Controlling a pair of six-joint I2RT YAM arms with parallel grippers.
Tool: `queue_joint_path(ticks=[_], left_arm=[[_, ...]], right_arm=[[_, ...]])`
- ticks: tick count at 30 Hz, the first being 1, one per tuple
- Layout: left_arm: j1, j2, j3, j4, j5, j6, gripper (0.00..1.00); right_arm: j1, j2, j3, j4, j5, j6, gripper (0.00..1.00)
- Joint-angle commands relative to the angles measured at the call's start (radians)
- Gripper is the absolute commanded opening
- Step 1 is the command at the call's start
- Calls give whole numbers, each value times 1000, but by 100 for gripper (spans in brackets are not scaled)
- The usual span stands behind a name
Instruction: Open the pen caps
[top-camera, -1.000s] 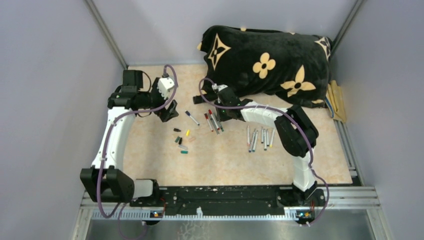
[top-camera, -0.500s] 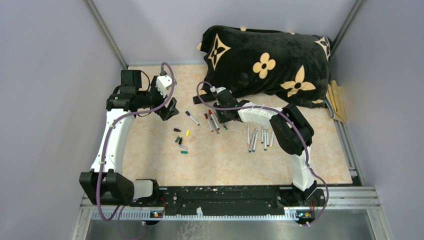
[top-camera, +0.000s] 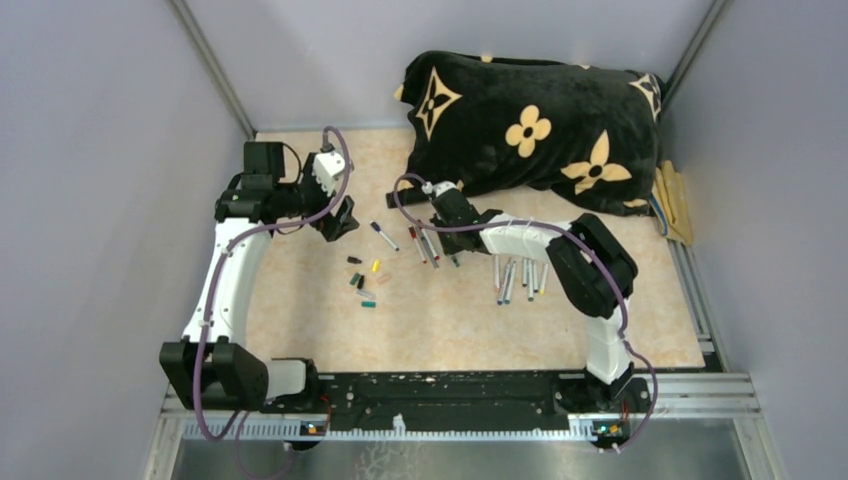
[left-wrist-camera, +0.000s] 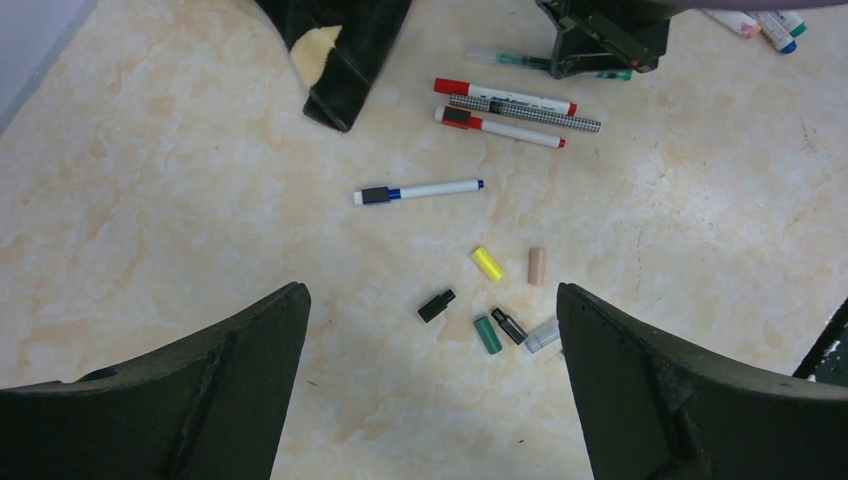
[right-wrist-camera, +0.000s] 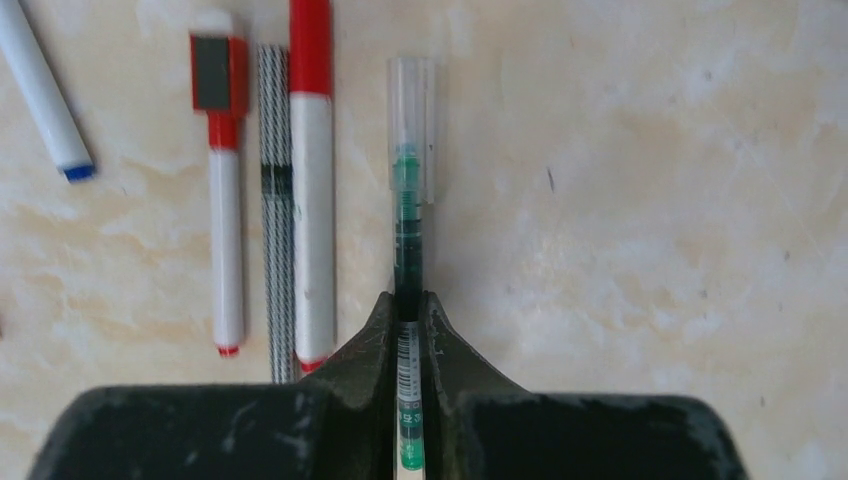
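Observation:
Next, my left gripper grabs the green pen's clear cap (left-wrist-camera: 483, 56) to pull it open, while my right gripper holds the green pen's body.
My right gripper (right-wrist-camera: 408, 312) is shut on a thin green pen (right-wrist-camera: 407, 240) lying on the table, its clear cap (right-wrist-camera: 412, 110) still on the far end. Just left of it lie two red pens (right-wrist-camera: 312, 200) with a grey patterned pen between them. In the top view this gripper (top-camera: 444, 240) sits low beside those pens (top-camera: 422, 243). My left gripper (top-camera: 338, 220) hangs open above the table, nothing between its fingers (left-wrist-camera: 200, 390). Below it lie loose pen caps: yellow (left-wrist-camera: 487, 262), beige (left-wrist-camera: 537, 265), black (left-wrist-camera: 436, 305), green (left-wrist-camera: 487, 334) and grey (left-wrist-camera: 543, 335). A blue-tipped pen (left-wrist-camera: 420, 190) lies apart.
A black flower-patterned pillow (top-camera: 530, 125) fills the back right, its corner close to the right wrist. Several more pens (top-camera: 515, 275) lie in a row under the right forearm. Grey walls close in both sides, and a tan cloth (top-camera: 675, 205) lies at the right edge.
The right gripper has shifted slightly toward the near side and closed its jaws onto the green pen. The left arm and the loose caps have stayed where they were.

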Motion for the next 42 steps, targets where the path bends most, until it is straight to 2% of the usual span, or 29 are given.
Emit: queue_joint_path(ticks=[1,4,9,16,20,25,29,32,36,38,42], left_arm=[[7,14,-74,31,49,45,99],[7,21,-147,34,98,123,99],[-38,36,-203,8,169,237,99],[-255,14,-238,46,74,298,99],[-335,8,-248,58,24,333,99],[-368,23,-247,37,2,363,99],[-372,17,-254,41,12,374,98],[-380,19,-253,35,28,379,93],[-391,28,-243,8,39,399,79],[-396,36,-235,-16,41,413,71],[-409,52,-226,-87,28,466,49]], right_arm=[[-16,-160,-76,14,-29,-5,0],[-50,-250,-116,28,-137,8,0],[-87,-341,-158,7,-427,12,0],[-87,-347,-153,-43,-781,21,0],[-86,-331,-140,-27,-967,50,0],[-86,-315,-153,36,-1107,98,0],[-82,-293,-147,38,-1154,103,0],[-69,-277,-137,44,-1169,111,0],[-58,-249,-114,40,-1174,116,0],[-58,-237,-109,53,-1180,131,0],[-58,-222,-91,58,-1190,141,0]])
